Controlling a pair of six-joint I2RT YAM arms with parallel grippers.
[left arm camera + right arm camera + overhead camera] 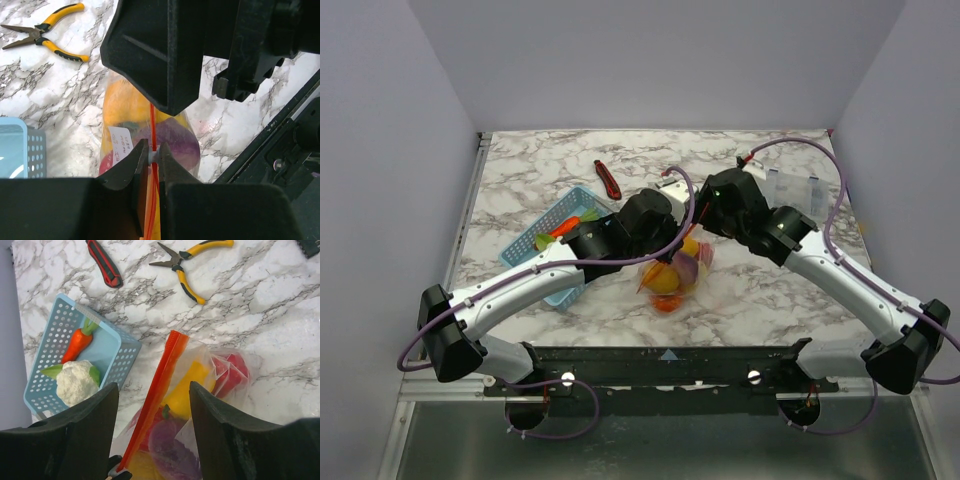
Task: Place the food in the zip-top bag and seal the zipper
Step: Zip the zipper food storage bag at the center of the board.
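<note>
My right gripper is going to grab the zipper near its far end (159, 383) next, and it will leave the rest of the zipper for my left gripper to seal.
The zip-top bag (674, 276) lies at mid-table, its mouth lifted between the two wrists. Inside it are yellow (194, 384), red (231, 371) and purple (172, 440) food. My left gripper (154, 153) is shut on the zipper (152, 120), pinching the slider partway along the orange-red strip. In the right wrist view the zipper (167, 360) runs up between the fingers of my right gripper (152, 386), which stands open astride it without touching. A carrot (77, 342) and a cauliflower (75, 382) lie in the blue basket (117, 347).
The blue basket (552, 222) sits left of the bag, under my left arm. A red-handled knife (608, 178) lies behind it. Yellow-handled pliers (187, 262) are on the marble beyond the bag. A rigid clear box (792, 186) stands at the back right.
</note>
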